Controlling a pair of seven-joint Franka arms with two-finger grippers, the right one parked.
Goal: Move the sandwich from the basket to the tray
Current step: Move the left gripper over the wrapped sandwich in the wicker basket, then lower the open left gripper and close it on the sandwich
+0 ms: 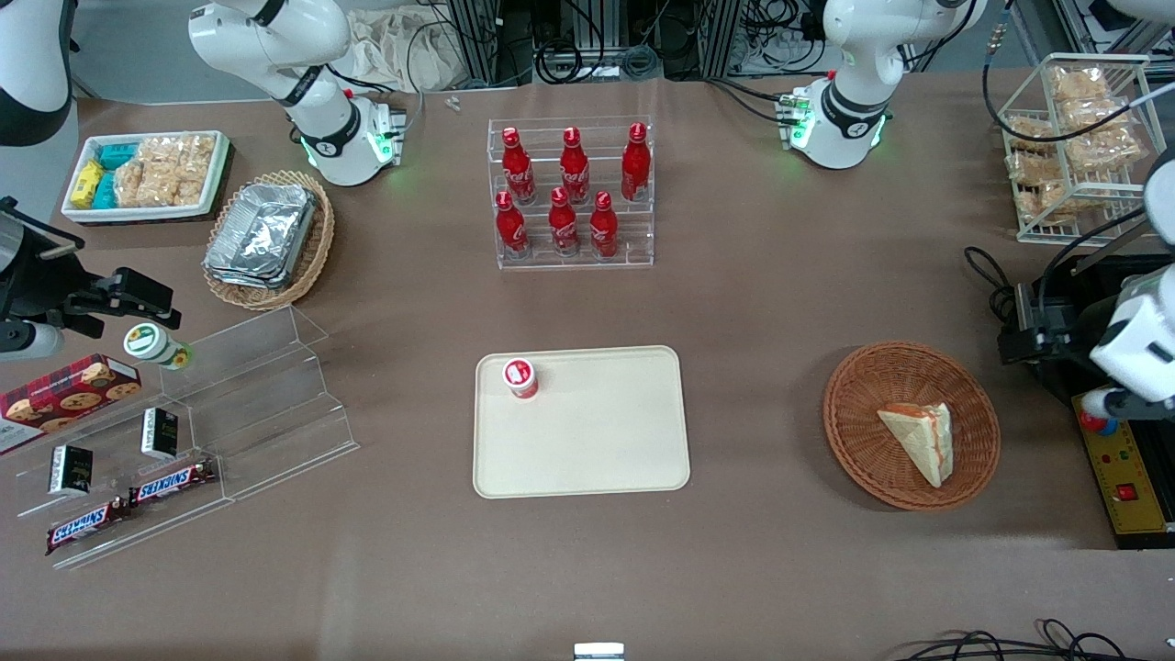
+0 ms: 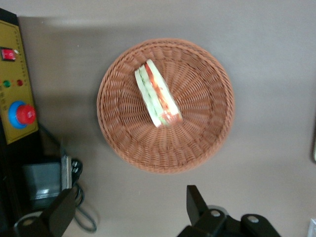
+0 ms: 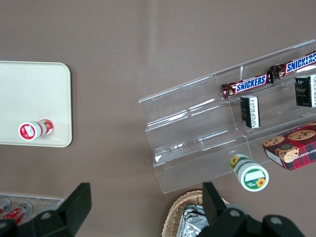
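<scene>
The robot's gripper will next pick up the sandwich by its narrow end to move the sandwich out of the wicker basket onto the tray (image 1: 597, 450).
The sandwich (image 1: 921, 439) (image 2: 158, 96), a white-bread wedge with orange-red and green filling, lies in the round reddish-brown wicker basket (image 1: 854, 441) (image 2: 197, 143) toward the working arm's end of the table. My gripper (image 2: 128, 215) hangs high above the table beside the basket, open wide with nothing between its fingers (image 2: 196, 202). In the front view the arm's white wrist (image 1: 1138, 344) shows at the edge of the picture, and its base at the back of the table. The beige tray (image 1: 597, 450) lies at the table's middle, well apart from the basket.
A small red-capped bottle (image 1: 520, 378) stands on a corner of the tray. A yellow control box (image 1: 1124, 477) with a red button (image 2: 23, 114) and cables lies beside the basket. A rack of red bottles (image 1: 574, 193) stands farther from the camera than the tray.
</scene>
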